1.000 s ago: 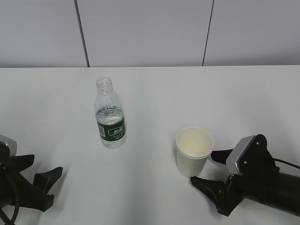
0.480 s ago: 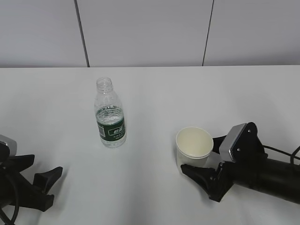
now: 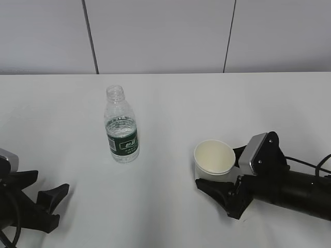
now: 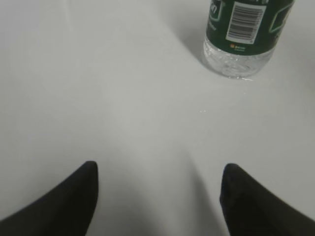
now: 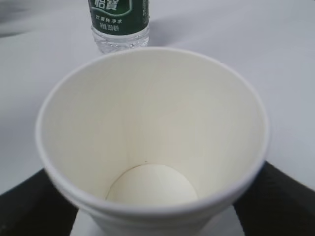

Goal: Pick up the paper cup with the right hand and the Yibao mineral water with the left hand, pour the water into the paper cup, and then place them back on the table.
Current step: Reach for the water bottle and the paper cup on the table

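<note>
Next, my left gripper picks up the bottle by its labelled lower body (image 3: 123,142) (image 4: 242,34), since the bottle stands capless with water low inside.
The paper cup (image 3: 214,160) stands upright and empty on the white table (image 3: 170,103), right of centre. My right gripper (image 3: 218,171) is open with one finger on each side of the cup's lower body; whether the fingers touch it is hidden. In the right wrist view the cup (image 5: 152,123) fills the frame, with black fingers (image 5: 278,196) low at both sides. The Yibao mineral water bottle (image 3: 122,129) stands upright and capless, left of centre, partly filled with water. My left gripper (image 3: 49,182) is open and empty at the bottom left, well short of the bottle (image 4: 241,34).
A grey panelled wall (image 3: 165,36) runs behind the table's far edge. A black cable (image 3: 310,161) trails from the right arm. The bottle's base and green label (image 5: 119,22) show beyond the cup in the right wrist view.
My right gripper has slid left and forward, so that its open fingers now stand on both sides of the cup. The cup, the bottle and the left arm have not moved.
</note>
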`<state>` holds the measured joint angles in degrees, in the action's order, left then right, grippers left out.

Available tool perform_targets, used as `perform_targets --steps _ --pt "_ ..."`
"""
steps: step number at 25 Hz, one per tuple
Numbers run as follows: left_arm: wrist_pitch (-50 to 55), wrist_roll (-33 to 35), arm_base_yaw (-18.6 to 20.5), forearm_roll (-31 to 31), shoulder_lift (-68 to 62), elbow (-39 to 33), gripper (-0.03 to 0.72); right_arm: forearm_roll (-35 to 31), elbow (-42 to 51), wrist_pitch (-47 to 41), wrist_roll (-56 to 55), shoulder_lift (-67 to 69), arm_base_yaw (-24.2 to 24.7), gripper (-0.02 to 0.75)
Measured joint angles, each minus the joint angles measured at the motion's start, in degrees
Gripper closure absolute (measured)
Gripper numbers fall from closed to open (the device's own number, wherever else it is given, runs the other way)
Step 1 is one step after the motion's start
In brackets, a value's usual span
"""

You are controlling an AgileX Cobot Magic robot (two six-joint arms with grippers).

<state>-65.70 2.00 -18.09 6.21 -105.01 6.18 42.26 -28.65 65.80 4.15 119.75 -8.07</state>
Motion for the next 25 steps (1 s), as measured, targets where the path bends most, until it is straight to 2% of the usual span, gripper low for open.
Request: perform_targets --steps 12,18,22,25 --pt "0.0 0.0 0.0 0.0 0.0 0.0 0.207 0.9 -1.5 0.0 -1.0 2.0 0.0 0.112" --pt "0.0 0.0 0.0 0.0 0.0 2.4 0.207 0.9 -1.5 0.0 -1.0 2.0 0.0 0.185" --pt "0.0 0.0 0.0 0.2 0.0 4.6 0.207 0.9 -1.5 0.0 -1.0 2.0 0.0 0.192" --pt "0.0 0.0 0.0 2.7 -0.4 7.2 0.208 0.9 -1.5 0.0 -1.0 2.0 0.0 0.193"
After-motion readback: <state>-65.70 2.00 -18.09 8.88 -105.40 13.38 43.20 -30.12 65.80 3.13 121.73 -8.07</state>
